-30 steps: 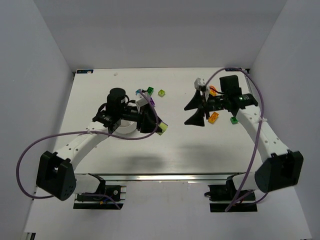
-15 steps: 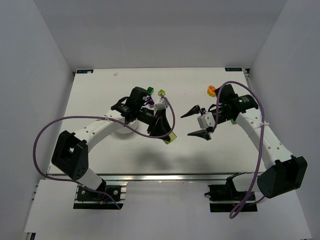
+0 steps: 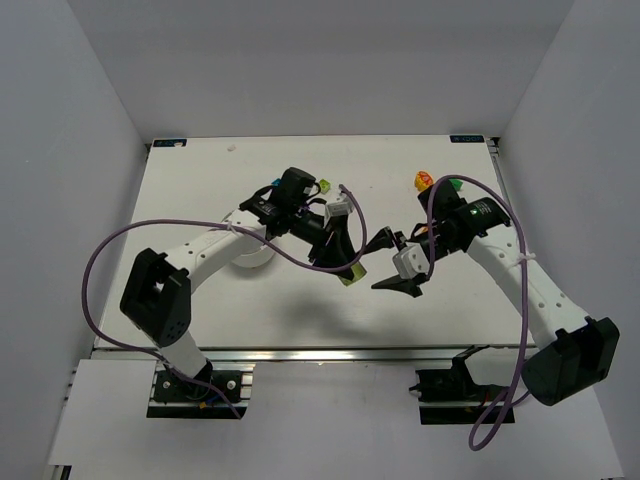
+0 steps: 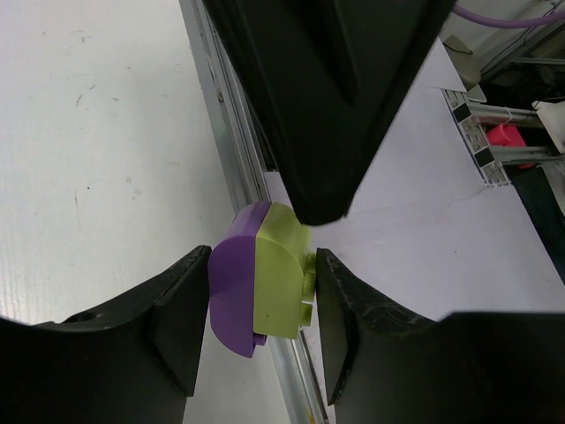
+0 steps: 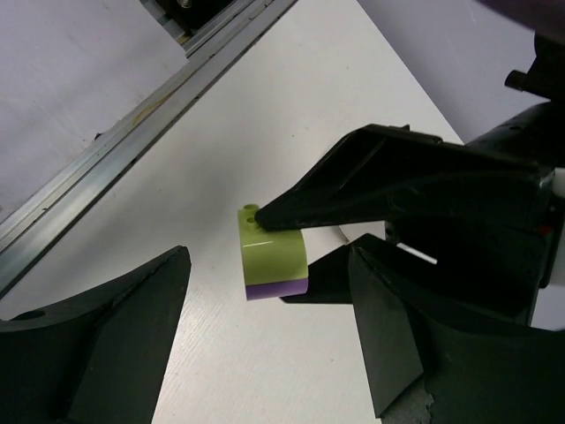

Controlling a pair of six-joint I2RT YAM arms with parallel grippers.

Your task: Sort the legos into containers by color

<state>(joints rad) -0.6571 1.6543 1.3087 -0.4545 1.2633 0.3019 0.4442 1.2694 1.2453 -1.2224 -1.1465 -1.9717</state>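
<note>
The lime lego (image 3: pixel 353 274) (image 5: pixel 273 253) would stay with the left gripper if the robot lifted its right gripper now. The right gripper's open fingers are still short of the lime lego and don't touch it.
My left gripper (image 3: pixel 346 268) is shut on a lime lego joined to a purple lego (image 4: pixel 263 293), held above the table right of the middle. In the left wrist view its fingers (image 4: pixel 172 322) press the purple side and the lime studs. My right gripper (image 3: pixel 370 266) faces it from the right, open, one finger on each side of the lime and purple pair (image 5: pixel 274 256) without touching. The white bowl with the containers (image 3: pixel 248 262) sits on the left, mostly hidden under the left arm. Loose legos lie at the back: lime (image 3: pixel 323 186), orange (image 3: pixel 422 181), green (image 3: pixel 456 187).
The table's near edge with its metal rail (image 5: pixel 132 141) runs just below both grippers. Purple cables (image 3: pixel 110 270) loop off both arms. White walls close in the table on three sides.
The left arm swung right, carrying the lime and purple pair toward the right gripper. The right gripper came toward the front to meet it, its jaws narrowing slightly.
</note>
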